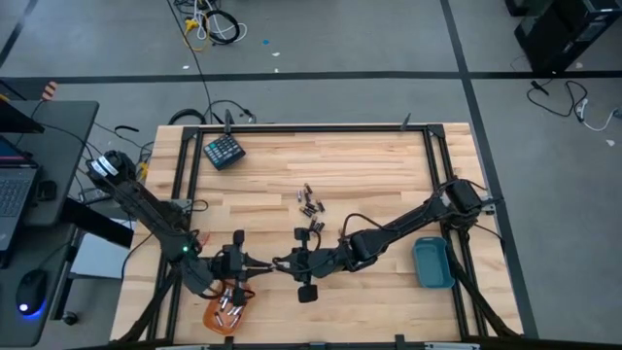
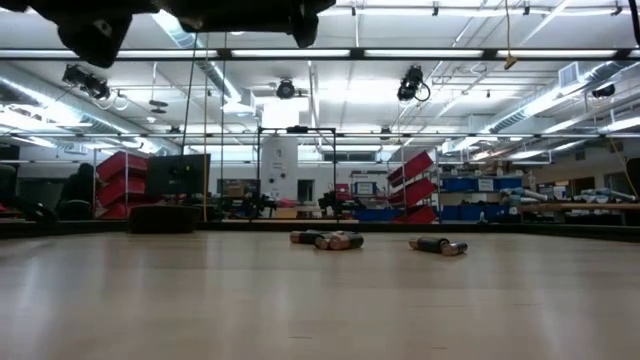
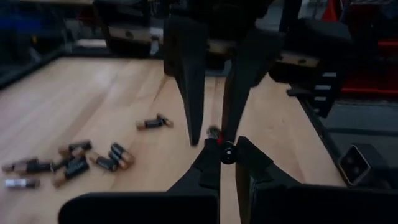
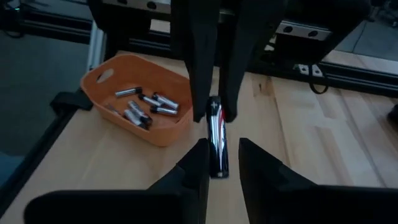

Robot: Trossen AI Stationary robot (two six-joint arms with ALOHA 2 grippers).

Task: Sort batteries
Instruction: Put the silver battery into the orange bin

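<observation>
The battery hangs short of the tray's rim, so it should move about 14 cm across, over the orange tray (image 1: 224, 311), and about 6 cm down before my left gripper opens.
Above the near middle of the table my two grippers meet tip to tip. Between them is one battery (image 4: 216, 140), dark and silvery and lying level. My left gripper (image 3: 227, 149), coming from the left, is shut on it. My right gripper (image 4: 224, 143) stands open, one finger on either side of the battery's other end. Loose batteries (image 1: 311, 204) lie on the wood farther back, seen also as a pile (image 3: 74, 163) in the left wrist view. An orange tray (image 4: 137, 99) at the near left holds several batteries. My left gripper pinches the battery's left end (image 4: 214, 104) between its two fingertips (image 4: 200, 112). The fingers come roughly level from the table's left and lie along the battery. The battery is lifted clear of the table and points from those tips toward my right gripper.
A blue tray (image 1: 432, 262) stands near the right edge. A dark teal keypad-like block (image 1: 224, 151) lies at the far left. A black frame (image 1: 447, 175) runs around the tabletop. The low view shows two small clusters of batteries (image 2: 327, 239) on the wood.
</observation>
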